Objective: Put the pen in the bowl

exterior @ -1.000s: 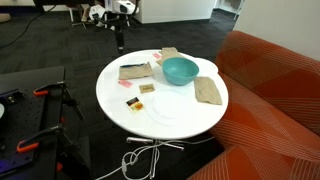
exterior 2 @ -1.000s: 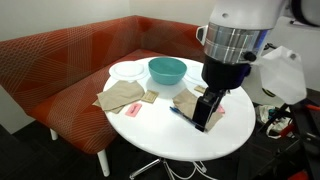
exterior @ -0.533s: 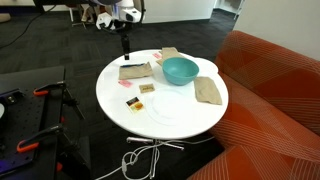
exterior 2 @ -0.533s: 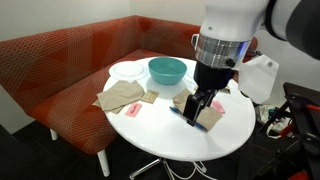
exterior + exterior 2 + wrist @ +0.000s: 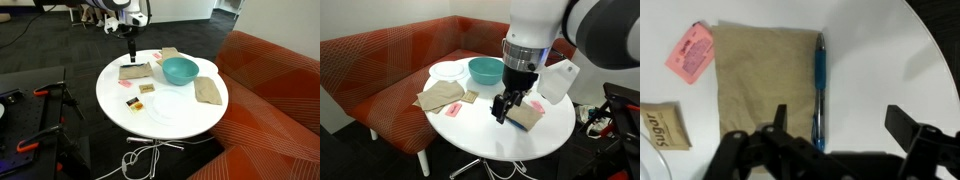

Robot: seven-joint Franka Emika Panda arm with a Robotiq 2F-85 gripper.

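Note:
The blue pen (image 5: 820, 85) lies below my raised fingers, so it is too early to close, as that would miss the pen. My gripper moves down next, before it closes.
The blue pen (image 5: 820, 85) lies along the right edge of a folded tan cloth (image 5: 765, 80) on the white round table (image 5: 165, 115). My gripper (image 5: 840, 118) is open and empty, hanging just above the pen's lower end, with the fingers on either side of it. In both exterior views the gripper (image 5: 131, 52) (image 5: 505, 108) hovers over that cloth (image 5: 134, 71) (image 5: 527, 117) and the pen is still visible. The teal bowl (image 5: 180, 70) (image 5: 486, 70) stands upright and empty a little way from the cloth.
A pink sugar packet (image 5: 690, 53) and a brown one (image 5: 660, 125) lie beside the cloth. More tan cloths (image 5: 208, 90) (image 5: 442, 96) lie around the bowl. A white plate (image 5: 444, 69) sits behind the bowl. A red-orange couch (image 5: 270, 90) curves round the table.
The arm has swung in over the table and lowered, bringing the open gripper over the cloth with the pen. Pen, bowl and cloths have not moved.

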